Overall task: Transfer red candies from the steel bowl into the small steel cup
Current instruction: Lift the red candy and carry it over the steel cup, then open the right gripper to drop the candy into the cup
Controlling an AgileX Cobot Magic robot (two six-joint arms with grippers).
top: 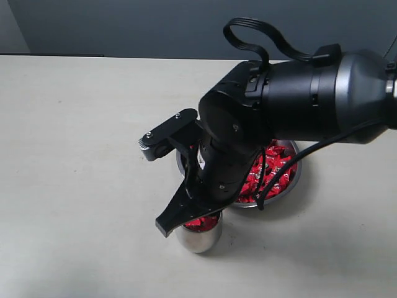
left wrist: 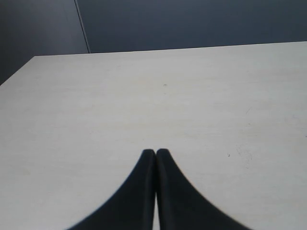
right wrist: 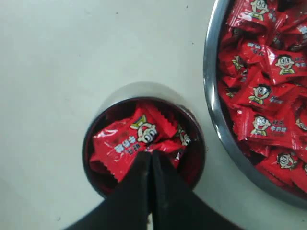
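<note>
The fingers of my right gripper hold the red candy (right wrist: 165, 147) inside the cup's round rim, so it would rest in the cup. It is time to release it now.
The small steel cup (top: 200, 239) stands on the table just in front of the steel bowl (top: 293, 186). In the right wrist view the cup (right wrist: 144, 89) holds red candies, and the bowl (right wrist: 211, 96) beside it is heaped with red candies (right wrist: 268, 96). My right gripper (right wrist: 149, 154) hangs right over the cup's mouth, shut on the wrapper edge of one red candy (right wrist: 129, 141). From outside, the right gripper (top: 164, 228) points down at the cup's left rim. My left gripper (left wrist: 155, 152) is shut and empty over bare table.
The pale table (top: 80, 155) stretches wide to the left of the cup and bowl. The right arm's bulky black wrist (top: 248, 124) hides part of the bowl. A dark wall (left wrist: 192, 24) lies beyond the table's far edge.
</note>
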